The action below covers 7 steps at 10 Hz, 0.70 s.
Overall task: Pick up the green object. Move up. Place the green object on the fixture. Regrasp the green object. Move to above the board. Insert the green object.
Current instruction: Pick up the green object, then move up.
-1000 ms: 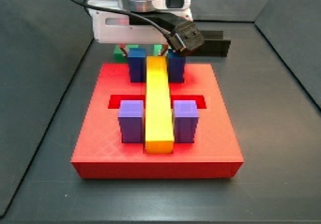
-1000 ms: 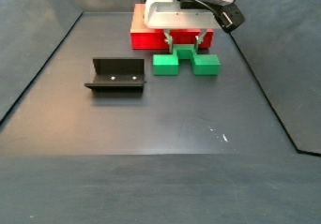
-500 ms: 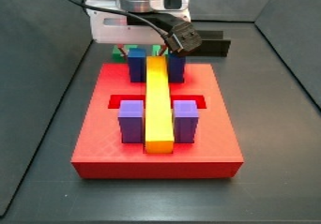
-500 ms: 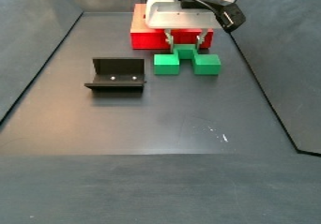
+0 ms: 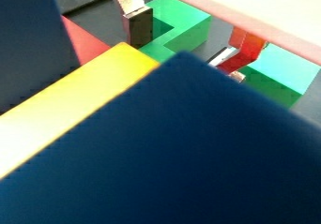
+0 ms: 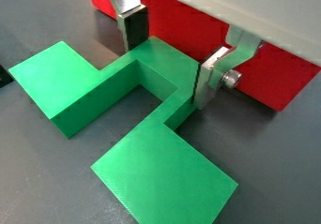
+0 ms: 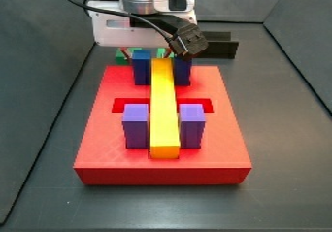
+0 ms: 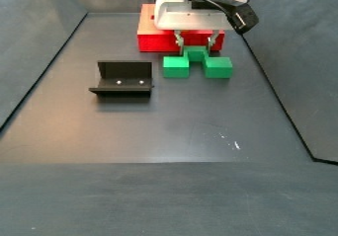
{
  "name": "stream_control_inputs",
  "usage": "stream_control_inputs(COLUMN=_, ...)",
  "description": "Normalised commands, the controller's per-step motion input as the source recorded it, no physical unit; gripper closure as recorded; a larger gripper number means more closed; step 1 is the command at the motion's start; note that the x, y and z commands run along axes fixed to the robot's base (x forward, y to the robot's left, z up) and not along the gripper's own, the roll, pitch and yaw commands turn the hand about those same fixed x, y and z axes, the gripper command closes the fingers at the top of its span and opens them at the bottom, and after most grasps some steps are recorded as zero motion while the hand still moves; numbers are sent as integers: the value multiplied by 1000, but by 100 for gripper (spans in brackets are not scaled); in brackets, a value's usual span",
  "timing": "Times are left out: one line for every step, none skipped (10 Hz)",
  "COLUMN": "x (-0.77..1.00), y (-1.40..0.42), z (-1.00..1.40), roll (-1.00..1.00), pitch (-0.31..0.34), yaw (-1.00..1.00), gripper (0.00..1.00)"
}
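Observation:
I need to set the green object on the fixture, so next I should pick it up with my gripper by its narrow middle (image 5: 178, 36).
The green object (image 8: 218, 68) lies flat on the floor just in front of the board (image 8: 156, 40). My gripper (image 8: 195, 48) is lowered over it. In a wrist view the gripper (image 6: 172, 57) has one finger on each side of the raised middle of the green object (image 6: 82, 85), close to its sides. From the opposite wrist view, the gripper (image 5: 182, 42) shows both fingers against the green object (image 5: 175, 14)'s sides (image 5: 226, 59), so I read it as closed on it. The fixture (image 8: 122, 79) stands apart, with nothing on it.
The board (image 7: 104, 147) carries a long yellow bar (image 7: 162, 110), two blue blocks (image 7: 140, 69) at its far end and two purple blocks (image 7: 136, 129) nearer. A blue block (image 5: 213, 153) and the yellow bar (image 5: 63, 106) blur across a wrist view. Dark walls enclose the floor.

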Motion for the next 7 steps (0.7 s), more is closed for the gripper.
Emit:
stream_control_inputs(x=0, y=0, z=0, roll=0, pitch=0, yaw=0, gripper=100)
stream_control_inputs(x=0, y=0, z=0, roll=0, pitch=0, yaw=0, gripper=100)
stream_control_inputs(x=0, y=0, z=0, roll=0, pitch=0, yaw=0, gripper=100)
stream_control_inputs(x=0, y=0, z=833, roll=0, pitch=0, yaw=0, gripper=100)
stream_control_inputs(x=36, y=-41, z=816, roll=0, pitch=-10, yaw=-38, gripper=100)
stream_control_inputs(x=2, y=-39, z=621, roll=0, pitch=20, yaw=-42, gripper=100)
stream_control_inputs(x=20, y=-5, z=218, roll=-14, pitch=-3, yaw=-21, gripper=100)
